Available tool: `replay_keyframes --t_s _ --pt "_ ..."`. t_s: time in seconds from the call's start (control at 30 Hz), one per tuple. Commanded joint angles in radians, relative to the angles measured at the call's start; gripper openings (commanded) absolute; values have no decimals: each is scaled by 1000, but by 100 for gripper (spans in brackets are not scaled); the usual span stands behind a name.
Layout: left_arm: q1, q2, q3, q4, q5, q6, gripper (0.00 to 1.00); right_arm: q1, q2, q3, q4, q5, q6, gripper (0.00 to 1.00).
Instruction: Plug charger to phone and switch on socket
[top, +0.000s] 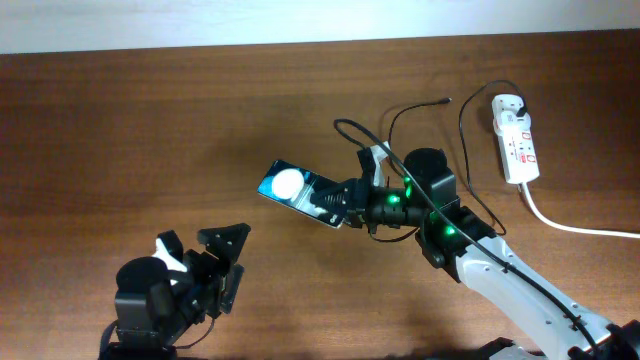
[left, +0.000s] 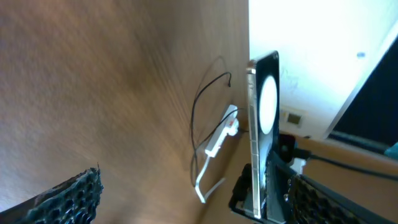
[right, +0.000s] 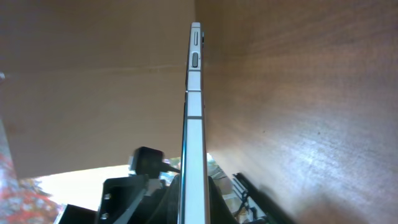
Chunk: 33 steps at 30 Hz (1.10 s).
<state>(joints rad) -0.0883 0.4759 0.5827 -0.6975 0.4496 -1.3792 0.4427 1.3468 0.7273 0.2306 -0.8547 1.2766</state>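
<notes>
Next, my left gripper grabs the phone edge-on near its loose end (top: 273, 182). The phone's opposite end will be free for plugging in the charger (top: 400, 118) once my right gripper lets go of it.
My right gripper (top: 345, 205) is shut on the phone (top: 298, 190), a black glossy slab with a round white disc on its face, and holds it lifted and tilted over the table's middle. In the right wrist view the phone (right: 194, 112) is edge-on between the jaws (right: 194, 186). The charger (top: 400, 118) is a thin black cable lying behind the right arm, with its plug tip (top: 445, 100) loose on the table. The socket (top: 515, 140) is a white power strip with red marks at the far right. My left gripper (top: 228, 262) is open and empty at the front left, facing the phone (left: 264, 118).
The socket's thick white cord (top: 575, 228) runs off to the right edge. In the left wrist view, the socket (left: 221, 134) and the charger cable (left: 202, 102) lie beyond the phone. A white wall borders the table's far edge (top: 300, 42).
</notes>
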Motion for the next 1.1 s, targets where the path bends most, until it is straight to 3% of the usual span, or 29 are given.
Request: replay_keyframes --t_s 0.0,0.2,0.33,0.63,1.07 --pt "4 -4 -13 43 32 -177 98 -5 -28 15 -19 -5 123 4" --pt "3 118 -13 175 41 -212 88 2 -27 15 -34 -5 174 4" --pt "0 283 -13 337 147 -229 84 35 -27 15 -34 33 183 4" --pt "-131 555 -13 652 216 -261 68 46 -27 15 -34 90 293 4" --pt "-140 559 -13 689 65 -274 48 87 -27 15 -33 93 327 4"
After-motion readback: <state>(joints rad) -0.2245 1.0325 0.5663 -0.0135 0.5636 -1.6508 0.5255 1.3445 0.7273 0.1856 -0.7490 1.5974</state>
